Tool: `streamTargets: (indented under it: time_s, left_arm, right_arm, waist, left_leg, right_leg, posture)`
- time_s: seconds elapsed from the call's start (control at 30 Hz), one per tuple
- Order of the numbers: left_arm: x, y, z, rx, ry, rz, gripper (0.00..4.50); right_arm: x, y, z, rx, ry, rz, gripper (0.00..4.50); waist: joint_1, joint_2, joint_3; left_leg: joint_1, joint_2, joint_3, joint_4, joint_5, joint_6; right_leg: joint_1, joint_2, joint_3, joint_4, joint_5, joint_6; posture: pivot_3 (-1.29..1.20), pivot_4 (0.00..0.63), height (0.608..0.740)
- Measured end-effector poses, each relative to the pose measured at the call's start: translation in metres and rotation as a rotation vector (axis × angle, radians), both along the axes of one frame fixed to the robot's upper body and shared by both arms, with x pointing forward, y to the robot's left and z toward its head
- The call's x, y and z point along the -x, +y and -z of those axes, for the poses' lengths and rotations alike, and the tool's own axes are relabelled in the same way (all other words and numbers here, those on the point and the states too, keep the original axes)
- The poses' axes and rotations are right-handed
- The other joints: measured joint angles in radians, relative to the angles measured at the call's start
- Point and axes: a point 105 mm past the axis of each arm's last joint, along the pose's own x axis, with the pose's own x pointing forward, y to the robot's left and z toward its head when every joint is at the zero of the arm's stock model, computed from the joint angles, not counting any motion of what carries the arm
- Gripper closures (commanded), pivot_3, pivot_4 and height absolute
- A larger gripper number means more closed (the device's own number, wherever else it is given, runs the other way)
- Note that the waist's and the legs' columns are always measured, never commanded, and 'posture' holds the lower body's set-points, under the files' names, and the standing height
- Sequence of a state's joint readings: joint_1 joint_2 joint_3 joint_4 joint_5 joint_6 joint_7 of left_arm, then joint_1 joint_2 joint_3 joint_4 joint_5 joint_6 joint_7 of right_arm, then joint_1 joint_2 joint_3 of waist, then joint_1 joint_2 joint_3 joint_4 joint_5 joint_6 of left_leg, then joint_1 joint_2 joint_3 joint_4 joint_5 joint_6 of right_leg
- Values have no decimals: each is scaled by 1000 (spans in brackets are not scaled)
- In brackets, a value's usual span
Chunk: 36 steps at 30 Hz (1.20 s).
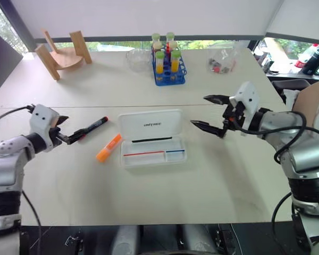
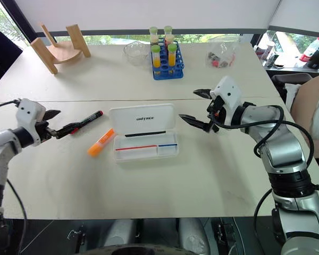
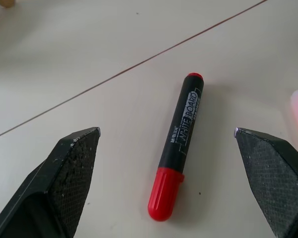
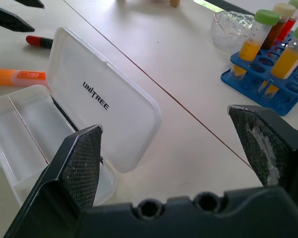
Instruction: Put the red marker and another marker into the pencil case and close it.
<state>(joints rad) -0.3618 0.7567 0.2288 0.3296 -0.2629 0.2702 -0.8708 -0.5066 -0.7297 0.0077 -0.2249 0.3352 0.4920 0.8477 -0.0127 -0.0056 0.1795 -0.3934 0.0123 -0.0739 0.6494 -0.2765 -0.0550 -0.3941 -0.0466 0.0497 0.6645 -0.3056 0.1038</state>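
Note:
My left gripper should go down before it closes on the black marker body, since its fingers stop above the marker body, which lies below the gap between them, and would miss now.
The red marker [image 1: 94, 127], black-bodied with a red cap, lies on the table left of the pencil case [image 1: 150, 125]. My left gripper [image 1: 69, 130] is open at the marker's near end; in the left wrist view the marker [image 3: 176, 148] lies on the table between and just past the spread fingers [image 3: 72, 173]. The orange highlighter [image 1: 108, 147] rests beside the case's left edge. The white case is open, lid back, with thin red and blue lines along its tray's divider. My right gripper [image 1: 198, 110] hovers open to the right of the case, holding nothing.
A blue rack of capped tubes [image 1: 169, 66], a clear bowl [image 1: 137, 58], a wooden stand [image 1: 64, 53] and a clear plastic bag [image 1: 221, 62] sit at the back of the table. A person's arm [image 1: 313, 103] shows at the right edge.

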Motion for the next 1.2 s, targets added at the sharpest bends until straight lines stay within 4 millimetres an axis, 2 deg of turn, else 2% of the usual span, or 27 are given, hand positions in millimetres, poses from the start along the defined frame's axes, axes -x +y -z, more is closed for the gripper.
streamTargets:
  time_s: [0.1,0.27,0.3,0.4,0.5,0.6,0.67,0.83,0.9,0.97,1.1,1.2]
  left_arm:
    - [-13,-8,16,8,38,43,25]
    - [-22,-9,28,16,72,59,2232]
    - [-22,-8,30,19,77,60,2819]
    - [-22,-6,30,20,80,68,4210]
    - [-19,-5,29,19,92,92,4246]
    - [-7,-6,23,31,112,154,4246]
    - [1,-18,6,60,92,233,4246]
    - [26,-48,-65,99,-1,435,4246]
    - [36,-63,-82,96,-6,519,4246]
    - [45,-81,-88,104,17,613,4246]
    - [53,-123,-101,164,43,793,4246]
    - [51,-151,-88,118,80,884,4246]
  right_arm:
    - [-2,-1,-1,4,1,1,0]
    - [-2,-2,-1,9,5,8,0]
    - [-1,-4,-1,6,19,13,0]
    - [6,-7,-4,7,47,5,0]
    - [18,-6,-3,2,101,-46,0]
    - [35,-5,-2,13,172,-120,0]
    - [44,-5,-1,30,207,-170,0]
    - [59,-6,-1,72,258,-254,0]
    - [62,-7,1,78,276,-273,0]
    - [63,-7,1,80,281,-284,0]
    - [63,-7,0,84,270,-282,0]
    - [62,-7,0,85,261,-272,0]
  waist:
    - [-3,0,0]
    - [-11,0,0]
    - [-10,0,0]
    - [-6,0,0]
    - [-6,0,0]
    - [-8,0,0]
    - [-7,0,0]
    - [-5,0,0]
    - [-5,0,0]
    - [-6,0,0]
    - [-2,0,1]
    - [-3,0,1]
  left_leg:
    - [0,0,0,-1,0,0]
    - [0,0,0,-1,0,0]
    - [0,0,0,-1,0,0]
    - [-1,0,0,-1,0,0]
    - [-1,0,0,-1,0,0]
    - [-1,1,0,-1,0,0]
    - [-1,1,-1,0,0,0]
    - [0,1,-1,0,0,0]
    - [1,1,0,0,0,0]
    - [1,1,0,0,0,0]
    - [1,1,0,1,0,0]
    - [1,1,0,1,0,0]
  right_leg:
    - [-1,1,0,0,0,0]
    - [-2,1,0,1,0,0]
    - [-2,1,1,1,0,0]
    - [-2,0,0,1,0,0]
    - [-2,0,0,1,0,0]
    - [-2,0,1,1,0,0]
    - [-2,1,0,1,0,0]
    - [0,0,0,1,0,0]
    - [1,0,0,1,0,0]
    - [1,1,0,1,0,0]
    - [2,1,0,1,0,0]
    - [2,1,0,1,0,0]
  posture:
    - [0,150,740]
    - [0,150,740]
    - [0,150,740]
    - [0,150,740]
    - [0,150,740]
    - [0,150,740]
    - [0,150,740]
    - [0,150,740]
    - [0,150,740]
    - [0,150,740]
    - [0,150,740]
    - [0,150,740]
